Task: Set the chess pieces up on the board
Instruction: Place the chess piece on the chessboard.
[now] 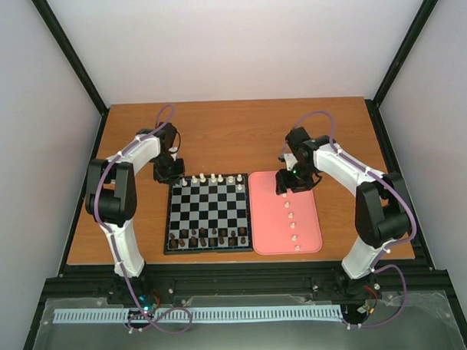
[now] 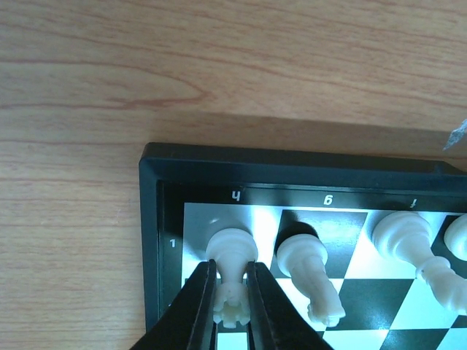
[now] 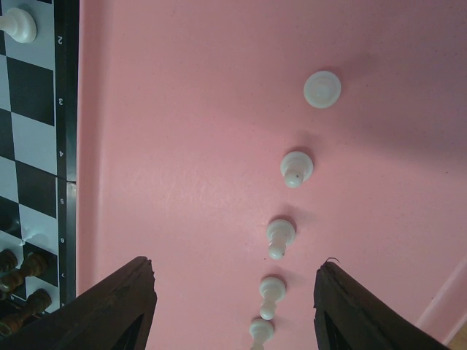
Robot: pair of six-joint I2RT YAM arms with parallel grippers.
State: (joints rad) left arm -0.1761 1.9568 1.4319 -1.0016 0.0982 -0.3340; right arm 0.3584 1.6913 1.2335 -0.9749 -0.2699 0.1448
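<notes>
The white rook [image 2: 232, 244] has its base on the flat corner square and would stay standing, so it is now time to open my left gripper.
The board [image 1: 208, 214] lies mid-table. White chess pieces [image 1: 213, 178] line its far row and dark ones its near row. At the board's far left corner my left gripper [image 1: 170, 173] is shut on a white rook [image 2: 232, 244], which stands on the corner square. In the left wrist view that gripper [image 2: 230, 268] pinches the rook's neck, with a white knight [image 2: 310, 273] one square over. My right gripper [image 3: 235, 284] hangs open above the pink tray [image 3: 182, 109]. A row of white pawns [image 3: 279, 235] stands below it, and none is between its fingers [image 3: 139, 299].
The pink tray [image 1: 308, 218] sits right of the board and holds several white pawns [image 1: 292, 226] in a line. Dark brown pieces [image 3: 18, 281] show at the board's near edge. Black frame posts rise at the table's far corners.
</notes>
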